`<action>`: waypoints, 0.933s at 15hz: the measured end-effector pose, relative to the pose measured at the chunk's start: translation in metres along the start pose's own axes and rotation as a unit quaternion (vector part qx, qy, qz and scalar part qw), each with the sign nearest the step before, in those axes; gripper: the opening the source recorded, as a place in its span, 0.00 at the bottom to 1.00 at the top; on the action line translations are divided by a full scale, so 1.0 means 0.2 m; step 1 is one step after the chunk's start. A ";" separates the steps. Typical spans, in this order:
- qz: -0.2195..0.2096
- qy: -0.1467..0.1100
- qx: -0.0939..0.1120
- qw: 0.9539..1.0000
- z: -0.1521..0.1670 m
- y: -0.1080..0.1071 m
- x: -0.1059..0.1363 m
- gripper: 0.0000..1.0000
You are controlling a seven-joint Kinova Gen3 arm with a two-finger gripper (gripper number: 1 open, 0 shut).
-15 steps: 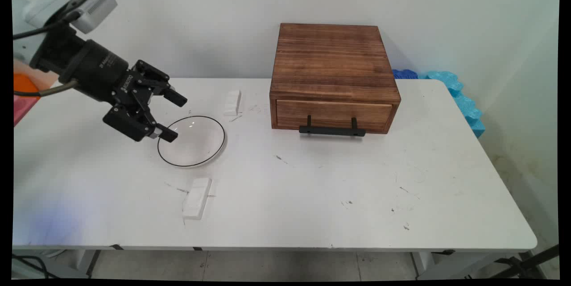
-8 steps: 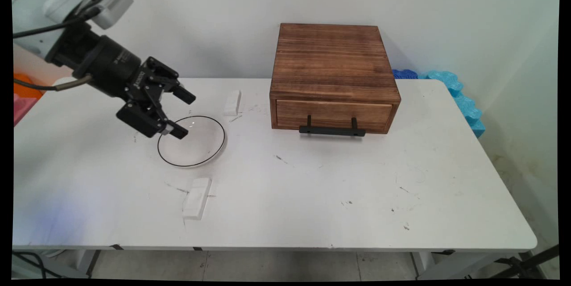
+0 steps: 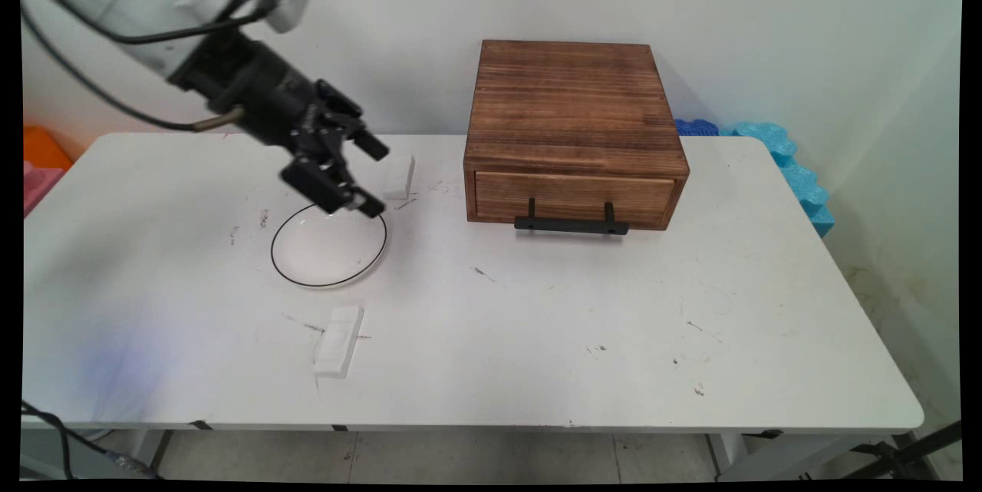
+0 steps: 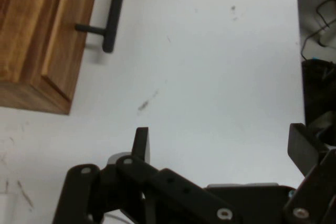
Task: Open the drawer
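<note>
The drawer of the wooden box (image 3: 572,110) needs to be pulled open, so my open gripper will hook one finger behind its black bar handle (image 3: 571,226) next.
My black gripper (image 3: 374,176) hangs open and empty above the far rim of a clear glass plate with a dark edge (image 3: 328,244), fingers pointing right. A small white block (image 3: 400,176) lies on the table just right of the fingertips. In the hand view the two fingers (image 4: 140,144) stand wide apart, and beyond them I see the wooden drawer box (image 4: 37,40) with its black handle (image 4: 112,14) at the upper left.
The wooden drawer box (image 3: 574,135) stands shut at the back centre with a black handle (image 3: 571,224) in front. A second white block (image 3: 338,341) lies near the front, below the plate. Blue foam pieces (image 3: 782,162) sit at the table's back right edge.
The gripper has moved right and toward the back, from the plate's left rim to above its far rim near the white block. It stays open.
</note>
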 end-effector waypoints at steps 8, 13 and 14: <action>0.009 -0.016 0.018 1.000 0.31 -0.04 0.33 1.00; 0.022 -0.033 0.032 0.999 0.60 -0.09 0.50 1.00; 0.025 -0.035 0.033 0.999 0.63 -0.09 0.52 1.00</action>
